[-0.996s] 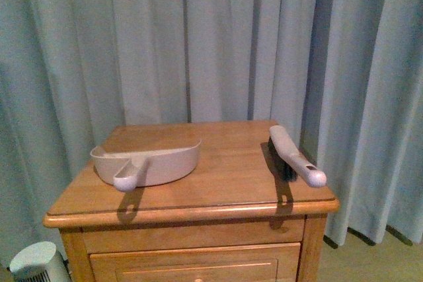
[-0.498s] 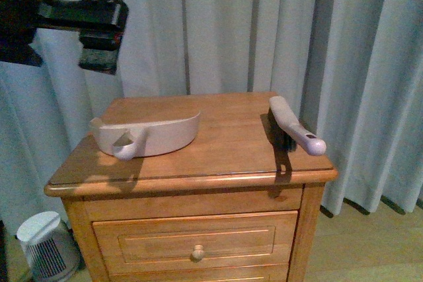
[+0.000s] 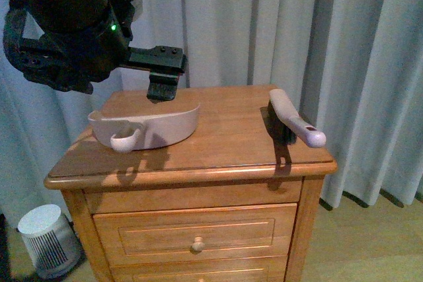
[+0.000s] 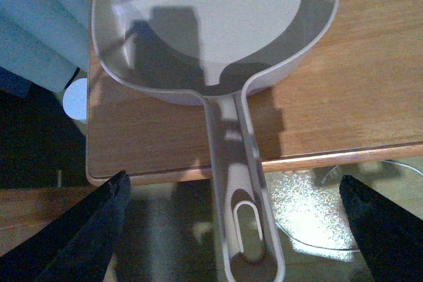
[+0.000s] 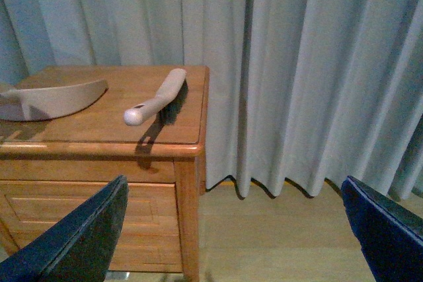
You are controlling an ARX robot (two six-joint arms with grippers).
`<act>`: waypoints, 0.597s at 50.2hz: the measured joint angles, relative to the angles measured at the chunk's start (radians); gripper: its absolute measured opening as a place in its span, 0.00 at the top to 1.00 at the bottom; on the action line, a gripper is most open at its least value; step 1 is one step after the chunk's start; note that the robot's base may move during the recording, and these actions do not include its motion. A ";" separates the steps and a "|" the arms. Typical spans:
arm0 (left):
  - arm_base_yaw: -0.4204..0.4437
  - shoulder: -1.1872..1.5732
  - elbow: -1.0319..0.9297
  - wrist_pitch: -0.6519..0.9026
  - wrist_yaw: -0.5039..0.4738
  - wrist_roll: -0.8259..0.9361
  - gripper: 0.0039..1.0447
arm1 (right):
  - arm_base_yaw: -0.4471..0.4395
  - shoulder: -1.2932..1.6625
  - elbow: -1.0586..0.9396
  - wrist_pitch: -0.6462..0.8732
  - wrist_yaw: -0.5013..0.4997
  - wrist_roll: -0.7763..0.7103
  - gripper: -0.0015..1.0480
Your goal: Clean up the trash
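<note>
The left gripper grips the dustpan by the narrow handle [image 3: 127, 138] jutting over the nightstand's front edge next. The dustpan's pan [image 3: 162, 127] spreads too wide for the fingers.
No crumpled whitish trash shows in any view. A pale pink dustpan [image 3: 149, 123] lies on the left of the wooden nightstand [image 3: 225, 156], its handle over the front edge. A pink-handled brush [image 3: 295, 123] lies on the right. My left gripper [image 3: 163, 82] hangs open and empty above the dustpan's handle. In the left wrist view the gripper [image 4: 232, 186] is spread wide on either side of the dustpan's handle [image 4: 243, 216], well above it. My right gripper [image 5: 232, 186] is open and empty, off to the right of the nightstand, above the floor; the brush [image 5: 157, 99] lies far from it.
Grey curtains [image 3: 264, 31] hang behind and to the right of the nightstand. A small white round appliance [image 3: 43, 239] stands on the floor at its left. Drawers [image 3: 192, 232] face the front. Bare wooden floor [image 5: 277, 242] lies to the right.
My left arm has come in from the upper left and now hangs over the dustpan. The front view has dropped, showing more of the drawers. Dustpan and brush have not moved.
</note>
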 joint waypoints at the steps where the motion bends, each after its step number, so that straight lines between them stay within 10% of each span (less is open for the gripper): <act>1: 0.000 0.002 0.002 0.000 -0.002 -0.002 0.07 | 0.000 0.000 0.000 0.000 0.000 0.000 0.07; 30: -0.018 0.140 0.048 -0.005 -0.035 -0.048 0.07 | 0.000 0.000 0.000 0.000 0.000 0.000 0.07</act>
